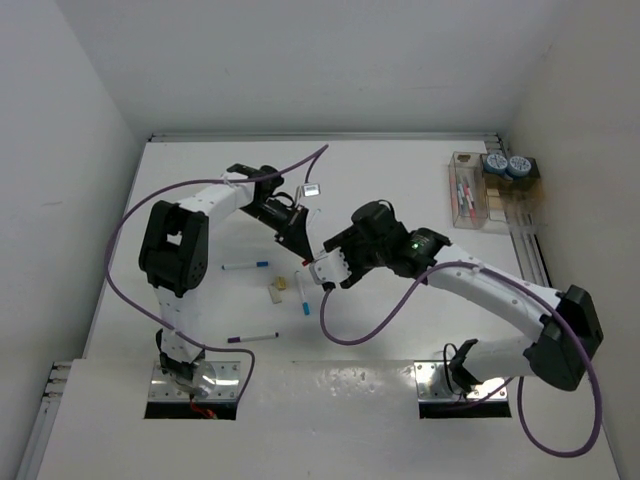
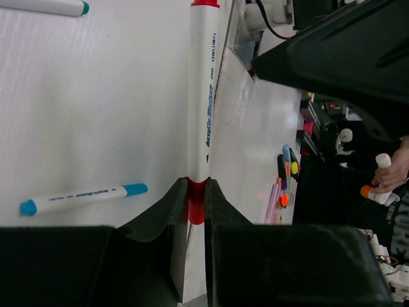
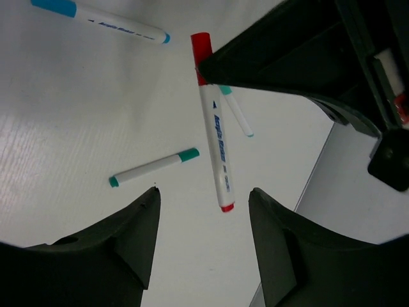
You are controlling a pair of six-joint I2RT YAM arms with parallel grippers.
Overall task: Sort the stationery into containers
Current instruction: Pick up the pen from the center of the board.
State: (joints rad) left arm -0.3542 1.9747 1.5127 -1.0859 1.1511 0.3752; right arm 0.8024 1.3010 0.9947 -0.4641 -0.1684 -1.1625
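Observation:
I will next grab the white pen (image 3: 216, 141) with my right gripper by its body (image 3: 222, 183), because my left gripper is holding it by the red cap.
My left gripper (image 2: 197, 199) is shut on the red end of a white pen (image 2: 199, 96) and holds it above the table. In the right wrist view that pen (image 3: 216, 141) hangs from the left gripper's black fingers (image 3: 287, 51). Its free red tip lies between the fingers of my right gripper (image 3: 203, 195), which is open and touches nothing. The two grippers (image 1: 297, 232) (image 1: 325, 268) meet mid-table. Loose pens lie below: a teal-capped one (image 3: 153, 166), a blue one (image 1: 246, 266) and a purple one (image 1: 253, 338). The clear container (image 1: 453, 190) and the tan one (image 1: 497, 208) stand far right.
Two blue-grey rolls (image 1: 495, 163) (image 1: 518, 165) sit at the far end of the containers. A tan block (image 1: 281, 284) and a white block (image 1: 275, 294) lie by another blue pen (image 1: 303, 298). Purple cables loop beside both arms. A rail (image 1: 528, 250) runs along the right edge.

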